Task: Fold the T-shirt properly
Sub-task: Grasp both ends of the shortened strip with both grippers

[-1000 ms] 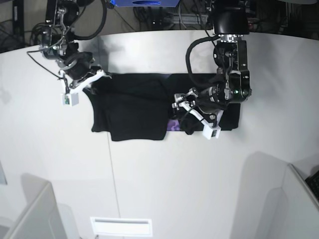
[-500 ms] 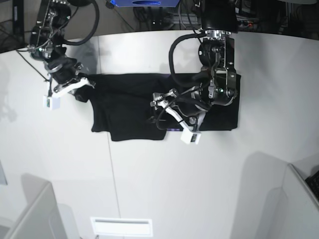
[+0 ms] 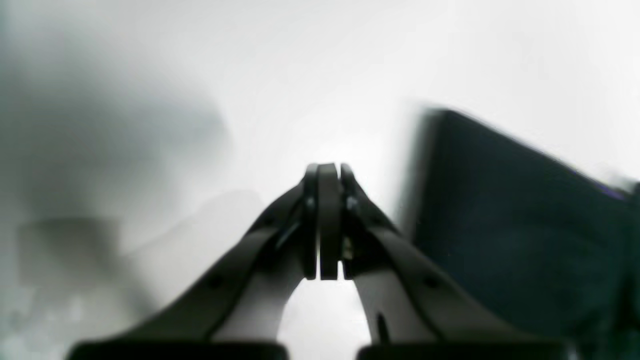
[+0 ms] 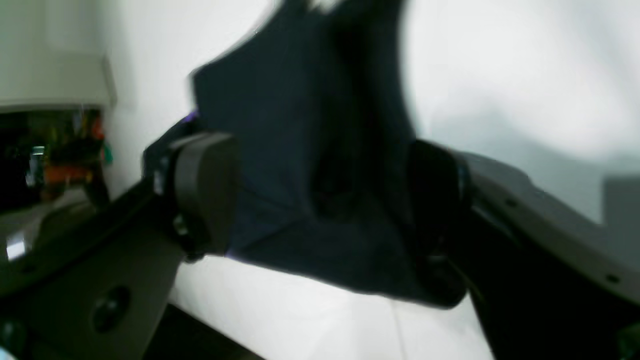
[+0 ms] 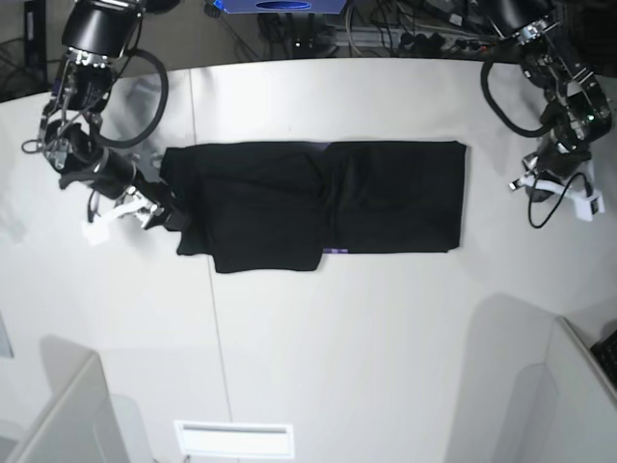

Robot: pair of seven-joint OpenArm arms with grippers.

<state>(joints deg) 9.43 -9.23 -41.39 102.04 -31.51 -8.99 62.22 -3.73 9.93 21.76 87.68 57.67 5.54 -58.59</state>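
My right gripper's fingers stop above the black hump (image 4: 339,174), with white table beside it, so it is too early to close and the gripper goes lower next.
The black T-shirt (image 5: 318,198) lies flat on the white table (image 5: 337,328) as a wide folded rectangle, with a sliver of purple print (image 5: 335,251) at its front edge. My right gripper (image 5: 164,207) is at the shirt's left end. In the right wrist view it (image 4: 320,200) is open wide, and a hump of the black shirt (image 4: 300,125) lies between its fingers (image 4: 200,190). My left gripper (image 5: 540,185) is off the shirt, near the table's right edge. In the left wrist view it (image 3: 327,172) is shut and empty above bare table, with the shirt (image 3: 510,225) to its right.
Grey partition panels stand at the front left (image 5: 58,415) and front right (image 5: 578,395). A white slotted plate (image 5: 234,439) lies at the table's front edge. Cables and equipment (image 5: 318,24) crowd the space behind the table.
My left arm has left the middle of the shirt and swung out to the table's right edge. My right arm has come down to the shirt's left end. The shirt now lies flatter.
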